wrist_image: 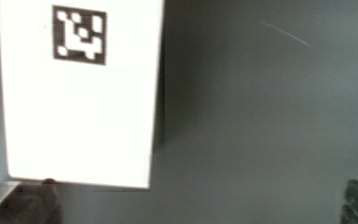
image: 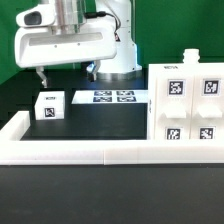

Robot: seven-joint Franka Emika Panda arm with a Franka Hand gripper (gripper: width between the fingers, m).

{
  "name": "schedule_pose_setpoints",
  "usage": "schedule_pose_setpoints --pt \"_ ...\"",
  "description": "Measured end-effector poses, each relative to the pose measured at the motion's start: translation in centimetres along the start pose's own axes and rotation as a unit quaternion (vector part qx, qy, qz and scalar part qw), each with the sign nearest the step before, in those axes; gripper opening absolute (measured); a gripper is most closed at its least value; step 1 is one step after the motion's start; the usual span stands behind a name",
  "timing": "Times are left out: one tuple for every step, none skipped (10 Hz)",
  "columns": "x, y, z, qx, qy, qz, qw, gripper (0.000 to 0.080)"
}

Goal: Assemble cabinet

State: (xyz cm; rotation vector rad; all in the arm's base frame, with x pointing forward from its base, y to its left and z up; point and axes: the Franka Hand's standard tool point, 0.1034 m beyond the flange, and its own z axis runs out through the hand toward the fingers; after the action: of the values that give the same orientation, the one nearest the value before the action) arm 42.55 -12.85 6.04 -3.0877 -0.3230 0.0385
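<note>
The gripper picks up the small white cabinet piece [image: 47, 104] by its long side edges next, to fit it onto the cabinet body [image: 188, 108].
A small white cabinet piece [image: 47, 104] with a black-and-white tag lies on the dark table at the exterior view's left. In the wrist view it shows as a long white panel [wrist_image: 78, 110] with one tag near its far end. The large white cabinet body [image: 188, 108], with several tags, stands at the exterior view's right. My gripper [image: 66, 72] hangs open and empty above the table, just behind and above the small piece. In the wrist view the gripper [wrist_image: 194, 205] has its fingers wide apart, and one fingertip [wrist_image: 30, 203] is close to the panel's near edge.
The marker board [image: 112, 97] lies flat on the table between the two cabinet pieces. A low white rim wall [image: 70, 152] runs along the front and up the exterior view's left side. The arm's base [image: 115, 55] stands behind the marker board.
</note>
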Motion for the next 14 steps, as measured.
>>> schedule_pose_setpoints --pt "-0.1 0.4 0.3 0.001 -0.004 0.003 1.0 0.0797" --pt "0.0 0.3 0.3 0.001 -0.004 0.001 1.0 0.0797" --pt "0.0 0.2 0.3 0.001 -0.004 0.001 1.0 0.0797" --pt "0.0 0.2 0.4 0.001 -0.005 0.001 1.0 0.0797" --pt "0.0 0.2 0.4 0.001 -0.005 0.001 1.0 0.0797" --pt "-0.2 0.5 0.5 0.002 -0.006 -0.005 1.0 0.0797" --pt "-1.0 1.7 0.9 0.003 -0.01 -0.018 1.0 0.0797" --pt "-2.0 3.2 1.3 0.004 -0.015 -0.01 1.0 0.0797" --pt "-2.6 3.7 1.8 0.005 -0.019 -0.008 1.0 0.0797" --pt "-3.2 4.1 2.3 0.007 -0.024 -0.007 1.0 0.0797" --pt "-3.5 4.0 2.7 0.01 -0.028 -0.005 1.0 0.0797" --pt "-3.8 3.9 3.0 0.011 -0.031 -0.006 0.999 0.0797" --pt "-4.1 3.9 3.5 0.01 -0.033 -0.005 0.999 0.0797" --pt "-4.4 3.9 3.9 0.011 -0.036 -0.005 0.999 0.0797"
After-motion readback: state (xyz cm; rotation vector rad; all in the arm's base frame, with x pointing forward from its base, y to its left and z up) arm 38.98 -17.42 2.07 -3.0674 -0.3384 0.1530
